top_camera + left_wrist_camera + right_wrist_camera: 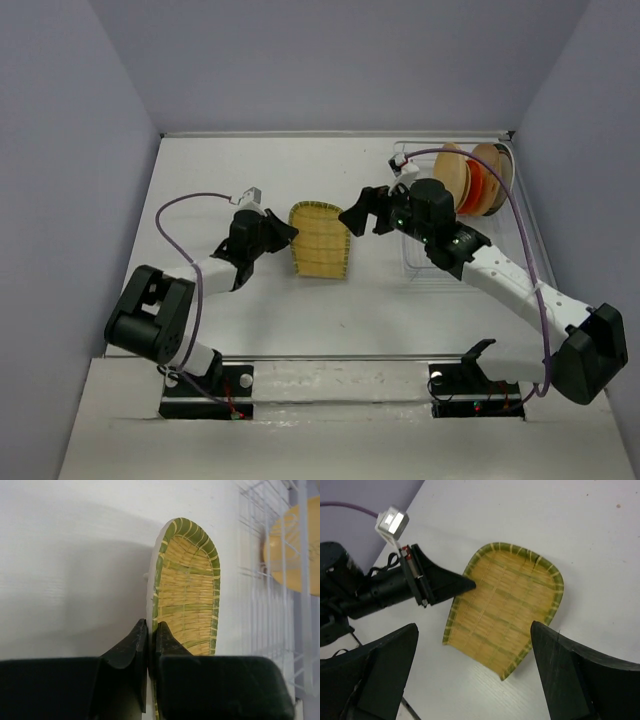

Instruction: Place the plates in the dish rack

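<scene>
The plate goes upright into the dish rack [415,270]. The right gripper grabs the plate's free rim [347,243] next, opposite my left gripper.
The squarish yellow-green grid-patterned plate [320,242] is at the table's middle, tilted up by its left rim. My left gripper [290,232] is shut on that rim; in the left wrist view the fingertips [150,627] pinch the plate's edge [190,595]. My right gripper [355,218] is open and empty, just right of and above the plate; the right wrist view has its jaws wide [474,630] over the plate [505,610]. The dish rack [415,270] stands at the back right, holding a peach plate [452,175], an orange-red plate [475,185] and another peach one [492,172] upright.
The rack's wires [280,580] and a peach plate [300,550] show at the right of the left wrist view. Purple-grey walls enclose the table on three sides. The left arm's finger [465,584] reaches into the right wrist view.
</scene>
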{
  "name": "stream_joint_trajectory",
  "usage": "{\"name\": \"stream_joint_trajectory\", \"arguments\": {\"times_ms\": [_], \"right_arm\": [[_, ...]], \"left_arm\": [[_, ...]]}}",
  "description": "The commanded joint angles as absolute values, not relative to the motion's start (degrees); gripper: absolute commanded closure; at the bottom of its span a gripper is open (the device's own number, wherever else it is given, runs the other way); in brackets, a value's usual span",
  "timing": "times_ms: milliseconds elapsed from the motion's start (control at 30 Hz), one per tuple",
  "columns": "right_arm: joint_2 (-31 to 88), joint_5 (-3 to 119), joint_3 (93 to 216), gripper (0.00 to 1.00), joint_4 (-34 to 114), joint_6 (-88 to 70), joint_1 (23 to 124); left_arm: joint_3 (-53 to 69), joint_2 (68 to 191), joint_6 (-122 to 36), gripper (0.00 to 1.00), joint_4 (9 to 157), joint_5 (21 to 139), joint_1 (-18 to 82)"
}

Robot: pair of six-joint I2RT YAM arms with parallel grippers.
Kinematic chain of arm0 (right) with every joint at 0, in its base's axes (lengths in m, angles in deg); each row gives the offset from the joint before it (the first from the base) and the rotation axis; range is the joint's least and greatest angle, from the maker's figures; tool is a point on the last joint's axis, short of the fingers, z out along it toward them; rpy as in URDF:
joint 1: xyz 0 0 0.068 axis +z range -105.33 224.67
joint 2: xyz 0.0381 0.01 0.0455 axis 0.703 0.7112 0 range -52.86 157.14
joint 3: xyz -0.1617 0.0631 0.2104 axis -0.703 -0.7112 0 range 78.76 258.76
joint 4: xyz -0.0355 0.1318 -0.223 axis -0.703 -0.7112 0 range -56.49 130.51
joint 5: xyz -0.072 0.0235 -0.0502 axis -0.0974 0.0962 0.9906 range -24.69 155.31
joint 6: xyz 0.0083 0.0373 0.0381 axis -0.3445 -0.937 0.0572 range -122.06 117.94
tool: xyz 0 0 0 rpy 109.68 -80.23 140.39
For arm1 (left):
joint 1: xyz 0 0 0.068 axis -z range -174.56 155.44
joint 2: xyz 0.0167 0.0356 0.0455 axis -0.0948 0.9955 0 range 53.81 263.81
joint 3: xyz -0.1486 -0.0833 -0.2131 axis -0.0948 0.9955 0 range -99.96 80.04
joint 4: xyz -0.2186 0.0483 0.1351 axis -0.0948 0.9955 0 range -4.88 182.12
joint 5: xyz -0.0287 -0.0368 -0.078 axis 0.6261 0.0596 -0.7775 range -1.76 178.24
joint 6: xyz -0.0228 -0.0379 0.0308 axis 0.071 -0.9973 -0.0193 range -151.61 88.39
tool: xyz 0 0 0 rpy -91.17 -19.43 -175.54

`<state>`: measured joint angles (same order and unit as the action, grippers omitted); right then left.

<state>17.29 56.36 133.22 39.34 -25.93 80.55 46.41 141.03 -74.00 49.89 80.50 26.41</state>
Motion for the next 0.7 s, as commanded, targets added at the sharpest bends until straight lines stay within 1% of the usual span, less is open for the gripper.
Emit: {"name": "stream_joint_trajectory", "arguments": {"times_ms": [0, 33, 233, 333, 400, 433, 533, 667], "right_arm": [[17.72, 60.04, 138.35, 0.00, 34.10, -22.54, 79.74], [17.72, 59.52, 138.18, 0.00, 34.10, -22.27, 79.74], [18.34, 60.92, 137.65, 0.00, 32.69, -22.10, 77.64], [16.15, 59.26, 136.42, 0.00, 32.87, -22.10, 76.93], [15.52, 55.31, 135.72, 0.00, 32.95, -21.40, 76.93], [15.52, 50.42, 135.54, 0.00, 33.04, -20.78, 76.93], [17.01, 42.05, 135.01, 0.00, 33.04, -19.81, 76.93], [17.63, 36.67, 133.52, 0.02, 35.40, -19.98, 76.93]], "left_arm": [[52.25, 129.69, -77.22, 0.94, 40.56, 75.94, 27.94], [53.48, 125.66, -77.49, 0.94, 40.03, 75.33, 27.94], [58.68, 112.11, -78.10, 0.94, 40.55, 71.55, 27.94], [59.03, 109.28, -78.10, 0.95, 41.08, 69.80, 27.94], [59.12, 107.96, -78.80, 0.95, 41.00, 68.22, 27.85], [59.12, 107.87, -79.33, 0.95, 40.65, 67.51, 27.85], [59.30, 108.74, -81.00, 0.95, 36.80, 63.64, 27.85], [58.50, 109.01, -81.71, 0.94, 35.90, 60.39, 27.85]]}}
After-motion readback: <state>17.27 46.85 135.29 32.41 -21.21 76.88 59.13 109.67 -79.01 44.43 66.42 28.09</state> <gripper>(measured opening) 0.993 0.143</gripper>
